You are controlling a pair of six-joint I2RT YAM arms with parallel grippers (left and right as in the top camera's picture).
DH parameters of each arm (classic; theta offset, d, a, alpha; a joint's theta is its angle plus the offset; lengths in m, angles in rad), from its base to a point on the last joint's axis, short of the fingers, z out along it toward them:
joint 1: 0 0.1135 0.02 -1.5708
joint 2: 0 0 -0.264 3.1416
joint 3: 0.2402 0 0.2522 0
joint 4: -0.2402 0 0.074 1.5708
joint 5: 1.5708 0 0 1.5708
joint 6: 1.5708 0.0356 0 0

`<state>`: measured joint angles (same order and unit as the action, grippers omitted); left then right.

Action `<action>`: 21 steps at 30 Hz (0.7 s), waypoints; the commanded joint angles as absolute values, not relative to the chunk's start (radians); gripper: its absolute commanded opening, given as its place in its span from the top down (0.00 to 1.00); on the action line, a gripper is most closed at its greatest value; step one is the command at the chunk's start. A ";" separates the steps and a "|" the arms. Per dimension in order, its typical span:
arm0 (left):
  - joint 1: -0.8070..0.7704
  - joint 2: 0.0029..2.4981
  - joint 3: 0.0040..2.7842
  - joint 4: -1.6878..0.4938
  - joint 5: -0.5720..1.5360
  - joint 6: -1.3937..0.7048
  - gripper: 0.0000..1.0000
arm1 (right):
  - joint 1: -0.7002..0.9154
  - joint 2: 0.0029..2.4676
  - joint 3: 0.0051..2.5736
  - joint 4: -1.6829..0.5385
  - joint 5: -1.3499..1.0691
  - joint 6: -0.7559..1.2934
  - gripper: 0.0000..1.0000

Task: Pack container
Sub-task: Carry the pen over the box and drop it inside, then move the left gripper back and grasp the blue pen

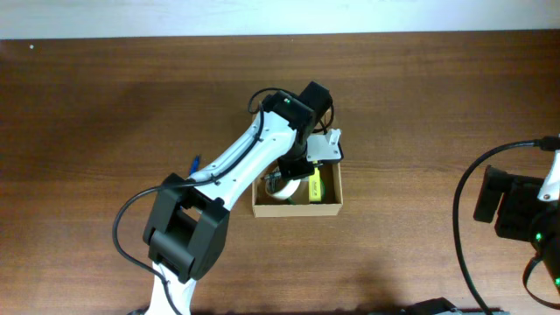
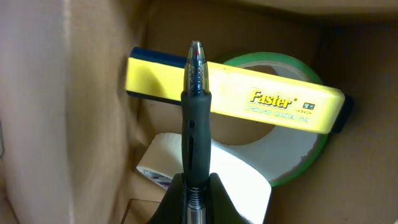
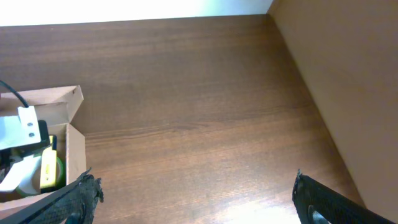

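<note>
The pen's tip (image 2: 196, 65) and black grip are over the yellow case (image 2: 264, 98) inside the container's sides. My left gripper will let go of the pen.
The container (image 1: 331, 208) is a small tan cardboard box at the table's middle, also seen at the left of the right wrist view, container (image 3: 69, 134). My left gripper (image 1: 289, 179) reaches down into it. In the left wrist view, the left gripper (image 2: 198, 183) is shut on a pen (image 2: 196, 106) with a black grip and clear tip, pointing into the box. Under the pen lie a yellow "Faster" case (image 2: 261, 102), a green-edged tape roll (image 2: 311, 155) and a white roll (image 2: 239, 171). My right gripper (image 3: 196, 199) hangs open over bare table, far right of the box.
A blue pen-like object (image 1: 194, 164) peeks out beside the left arm on the wooden table (image 1: 420, 105). The right arm (image 1: 516, 210) and its cables stand at the table's right edge. The box's flap (image 3: 74, 96) stands open.
</note>
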<state>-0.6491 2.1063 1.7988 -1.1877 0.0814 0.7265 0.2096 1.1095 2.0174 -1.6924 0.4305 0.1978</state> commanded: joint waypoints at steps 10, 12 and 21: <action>-0.645 2.185 1.781 -1.174 0.109 0.754 0.78 | 0.216 1.105 2.015 -1.698 0.392 0.191 0.01; -0.645 2.185 1.781 -1.174 0.106 0.754 0.74 | 0.216 1.105 2.015 -1.698 0.391 0.191 0.01; -0.645 2.181 1.847 -1.211 0.089 0.754 0.66 | 0.216 1.105 2.015 -1.698 0.373 0.188 0.01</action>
